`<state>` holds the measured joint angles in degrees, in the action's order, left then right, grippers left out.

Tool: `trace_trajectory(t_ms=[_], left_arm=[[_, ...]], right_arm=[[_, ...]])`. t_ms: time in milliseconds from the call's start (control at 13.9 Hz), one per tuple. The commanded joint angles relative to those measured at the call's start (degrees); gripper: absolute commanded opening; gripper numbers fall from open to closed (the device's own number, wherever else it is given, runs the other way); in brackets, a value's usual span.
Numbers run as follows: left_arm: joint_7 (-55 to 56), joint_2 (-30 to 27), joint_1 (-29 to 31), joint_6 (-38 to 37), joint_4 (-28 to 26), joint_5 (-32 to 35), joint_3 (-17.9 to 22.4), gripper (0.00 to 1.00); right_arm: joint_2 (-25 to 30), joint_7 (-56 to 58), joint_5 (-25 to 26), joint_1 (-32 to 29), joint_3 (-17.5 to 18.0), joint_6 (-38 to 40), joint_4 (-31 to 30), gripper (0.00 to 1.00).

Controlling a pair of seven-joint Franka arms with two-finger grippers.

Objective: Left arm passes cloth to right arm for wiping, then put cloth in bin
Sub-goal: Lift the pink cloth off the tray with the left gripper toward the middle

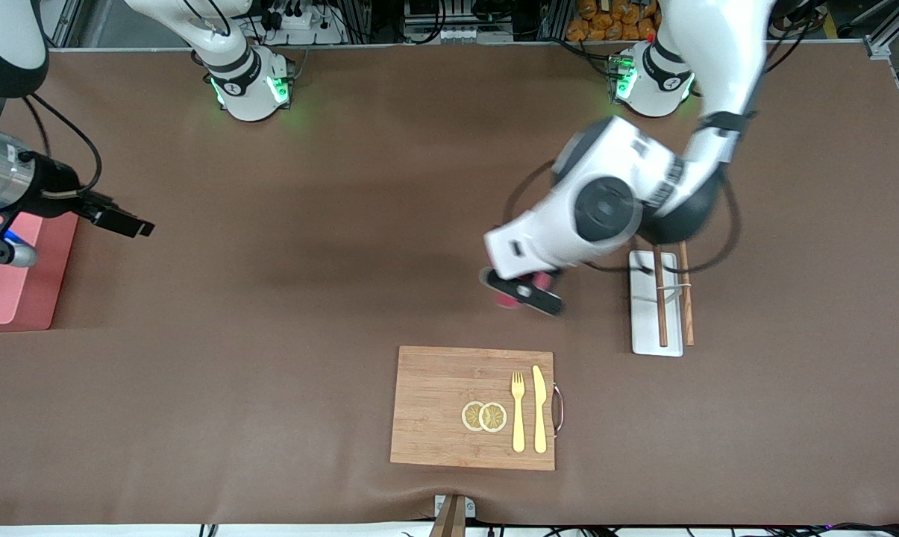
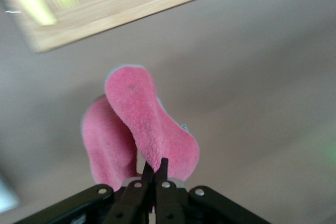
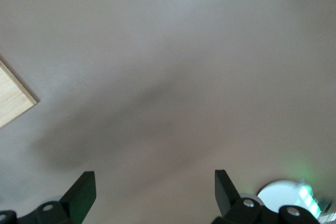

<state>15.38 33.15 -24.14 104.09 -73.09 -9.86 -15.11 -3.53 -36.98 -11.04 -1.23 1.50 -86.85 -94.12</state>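
Observation:
The right gripper grabs the crimson cloth [image 1: 543,281] by its hanging folds next, leaving my left gripper free.
The left arm reaches out over the table between its base and the wooden board [image 1: 449,406]. My left gripper [image 1: 522,292] is shut on the crimson cloth [image 1: 543,281] and holds it up above the mat. In the left wrist view the cloth [image 2: 142,129] hangs in two folds from the closed fingertips of the left gripper [image 2: 156,165]. My right gripper [image 1: 130,223] is open and empty, in the air beside the salmon-pink bin [image 1: 16,291] at the right arm's end of the table. In the right wrist view the right gripper [image 3: 155,184] shows only bare mat between its fingers.
The board carries a gold fork [image 1: 518,410], a gold knife [image 1: 539,409] and two lemon slices [image 1: 484,416]. A flat white tray [image 1: 645,328] with chopsticks lies toward the left arm's end. The board's edge shows in the left wrist view [image 2: 115,3].

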Motion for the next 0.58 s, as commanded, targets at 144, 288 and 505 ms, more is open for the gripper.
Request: trace_trajectory(t_ms=[144, 288, 505], left_arm=[[17.19, 0.52, -6.52, 15.5, 0.31, -14.37, -0.54, 0.0], [22.39, 0.33, -7.23, 20.51, 0.4, -16.59, -1.41, 0.0], [25.83, 0.16, -7.15, 26.5, 0.31, -24.13, -3.78, 0.0]], right_arm=[[-2.18, -19.94, -2.93, 4.91, 0.0, 1.6, 1.49, 1.0], [-4.11, -27.93, -12.02, 3.96, -0.26, 2.82, 1.31, 1.0], [-7.19, -36.47, -19.89, 3.42, -0.27, 3.53, 1.22, 1.0]])
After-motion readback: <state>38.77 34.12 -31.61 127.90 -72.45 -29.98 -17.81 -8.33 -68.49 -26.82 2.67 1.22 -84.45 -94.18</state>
